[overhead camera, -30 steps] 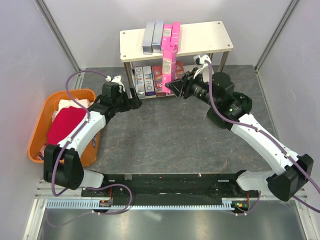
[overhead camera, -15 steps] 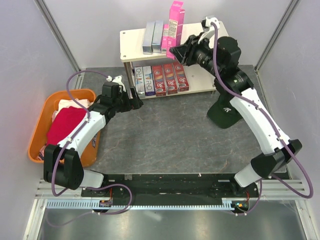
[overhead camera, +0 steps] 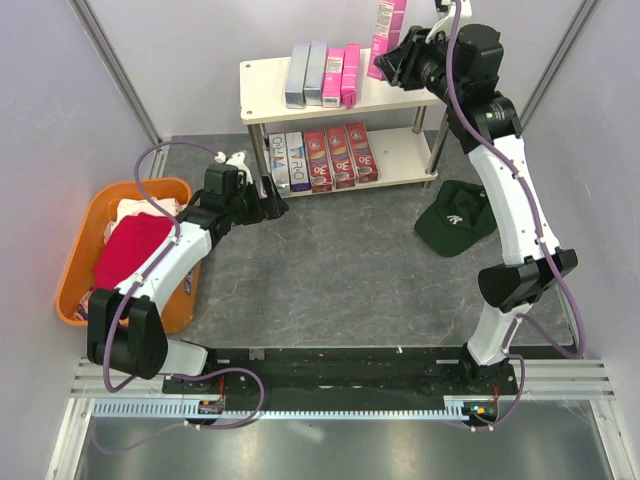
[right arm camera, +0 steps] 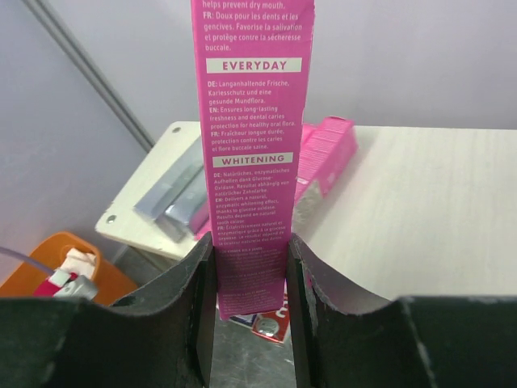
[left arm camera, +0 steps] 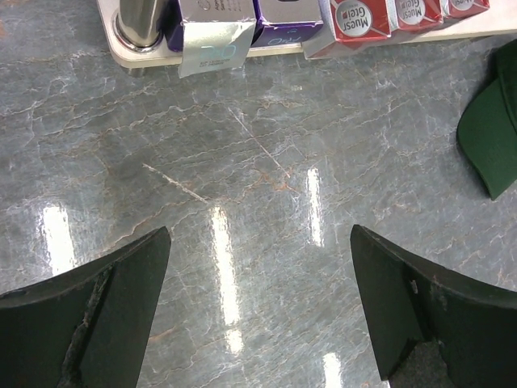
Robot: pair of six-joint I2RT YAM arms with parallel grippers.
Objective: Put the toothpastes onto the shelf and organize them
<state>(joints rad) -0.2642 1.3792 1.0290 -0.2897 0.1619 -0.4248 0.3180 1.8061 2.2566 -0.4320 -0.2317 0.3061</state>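
The box hangs high above the board, so if I opened now, it would topple. My right gripper first lowers my pink toothpaste box [overhead camera: 387, 22] beside the pink boxes, then opens.
My right gripper [overhead camera: 392, 62] is shut on a bright pink toothpaste box [overhead camera: 387, 22], held upright high above the shelf's top board [overhead camera: 410, 72]; in the right wrist view the box [right arm camera: 252, 121] stands between my fingers [right arm camera: 202, 291]. Two silver-grey boxes [overhead camera: 306, 74] and two pink boxes [overhead camera: 341, 76] lie side by side on the top board. Navy/white boxes [overhead camera: 287, 160] and red boxes [overhead camera: 340, 156] lie on the lower board. My left gripper [overhead camera: 272, 203] is open and empty, low over the table in front of the shelf's left end; it also shows in the left wrist view [left arm camera: 258, 315].
An orange basket [overhead camera: 75, 262] with a red cloth [overhead camera: 128, 252] sits at the left. A dark green cap [overhead camera: 455, 228] lies on the table right of the shelf. Chrome legs [overhead camera: 433, 150] hold the boards. Grey walls close the back and sides.
My right arm has lifted the pink box from in front of the shelf up and to the right, above the top board. The left arm has not moved.
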